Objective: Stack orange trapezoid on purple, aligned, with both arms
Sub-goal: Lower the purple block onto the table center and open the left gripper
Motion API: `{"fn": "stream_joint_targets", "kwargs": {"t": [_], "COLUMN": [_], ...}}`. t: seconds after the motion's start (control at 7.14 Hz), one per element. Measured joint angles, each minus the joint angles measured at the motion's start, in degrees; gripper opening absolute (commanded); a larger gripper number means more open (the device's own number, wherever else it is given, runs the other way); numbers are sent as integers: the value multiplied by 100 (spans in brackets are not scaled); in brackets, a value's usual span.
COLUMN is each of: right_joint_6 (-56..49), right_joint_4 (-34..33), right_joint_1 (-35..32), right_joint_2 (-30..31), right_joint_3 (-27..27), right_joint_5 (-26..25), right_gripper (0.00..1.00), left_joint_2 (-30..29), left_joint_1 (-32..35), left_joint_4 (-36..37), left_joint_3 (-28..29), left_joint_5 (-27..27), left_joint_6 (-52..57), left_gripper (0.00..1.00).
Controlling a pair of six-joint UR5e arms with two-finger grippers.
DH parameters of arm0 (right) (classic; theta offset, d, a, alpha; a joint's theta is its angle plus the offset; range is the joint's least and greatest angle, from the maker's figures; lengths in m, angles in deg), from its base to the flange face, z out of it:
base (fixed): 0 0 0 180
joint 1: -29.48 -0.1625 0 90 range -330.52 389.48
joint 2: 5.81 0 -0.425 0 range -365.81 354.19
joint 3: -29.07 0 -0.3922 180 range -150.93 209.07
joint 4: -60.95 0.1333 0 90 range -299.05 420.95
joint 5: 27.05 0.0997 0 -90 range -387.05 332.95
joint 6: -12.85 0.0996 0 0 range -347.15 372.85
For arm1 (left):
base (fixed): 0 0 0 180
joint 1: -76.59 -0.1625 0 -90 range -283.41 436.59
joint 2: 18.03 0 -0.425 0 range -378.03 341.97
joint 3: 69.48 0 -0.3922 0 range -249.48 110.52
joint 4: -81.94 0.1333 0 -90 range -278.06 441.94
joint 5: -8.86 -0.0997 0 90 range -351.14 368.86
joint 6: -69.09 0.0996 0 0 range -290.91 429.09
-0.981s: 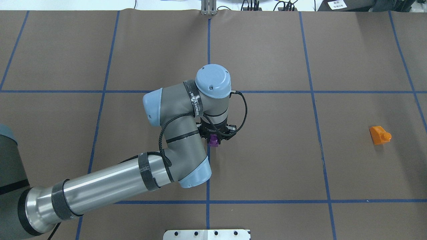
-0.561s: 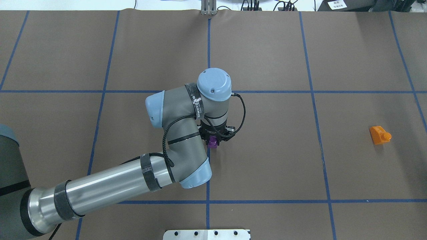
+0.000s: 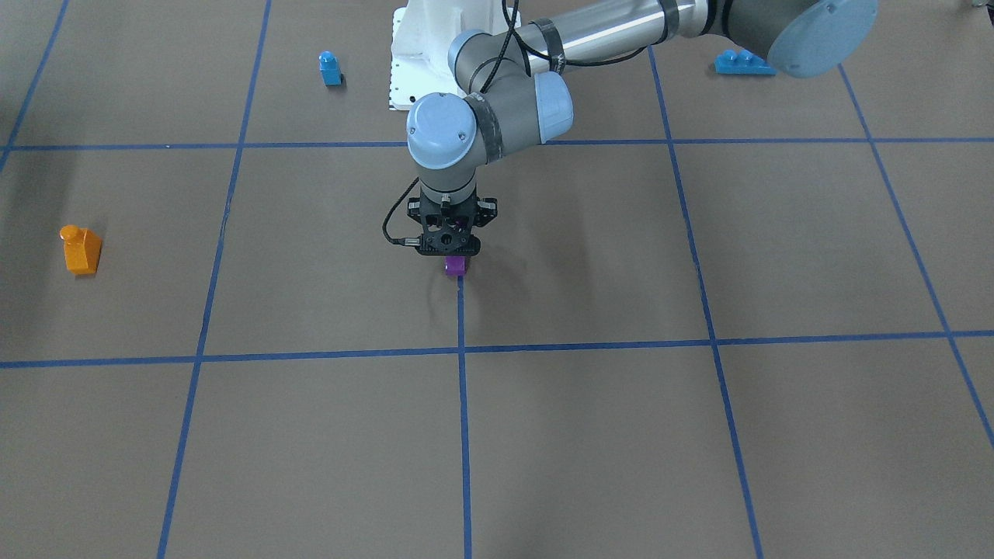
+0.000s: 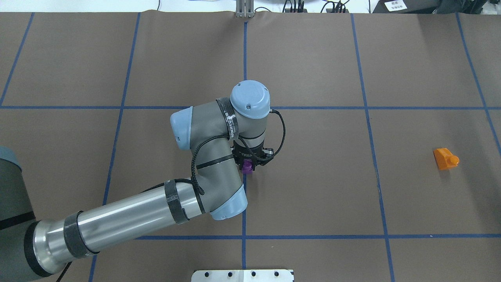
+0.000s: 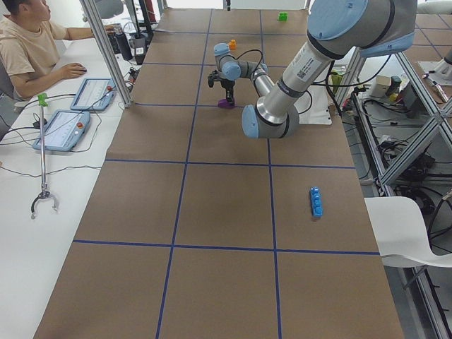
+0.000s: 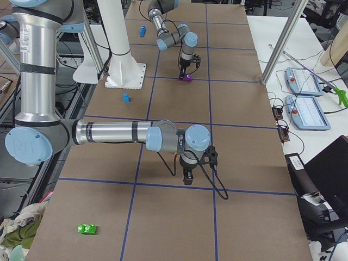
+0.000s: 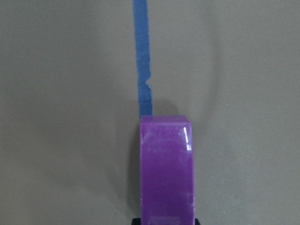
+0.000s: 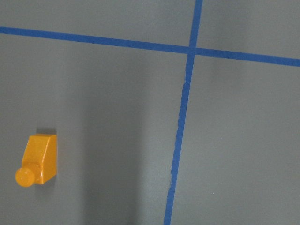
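Note:
The purple brick's lower end meets the blue tape and the brick would stay there, so it is now time for my left gripper to let go.
The purple brick sits on the central blue tape line, at or just above the table. My left gripper points straight down and is shut on it. In the front view the gripper covers all but the brick's lower end. The left wrist view shows the brick held at the bottom edge. The orange trapezoid lies alone on its side far to the right; it also shows in the right wrist view. My right gripper hovers above the table; I cannot tell whether it is open.
A small blue brick and a long blue brick lie near the white base pedestal. A green brick lies at the table's right end. An operator sits at a side desk.
My left wrist has shifted slightly toward the robot and seems lower, carrying the purple brick a little along the tape line. The orange trapezoid has not moved.

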Motion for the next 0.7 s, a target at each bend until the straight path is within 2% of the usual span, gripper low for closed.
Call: {"fn": "stream_joint_targets", "kwargs": {"t": [0.7], "right_joint_6": [0], "right_joint_4": [0], "right_joint_1": [1], "right_joint_2": [0], "right_joint_3": [0], "right_joint_5": [0], "right_gripper": [100], "left_joint_2": [0], "left_joint_1": [22], "left_joint_4": [12], "left_joint_3": [7], "left_joint_5": [0], "left_joint_6": [-23], "left_gripper": [0]}}
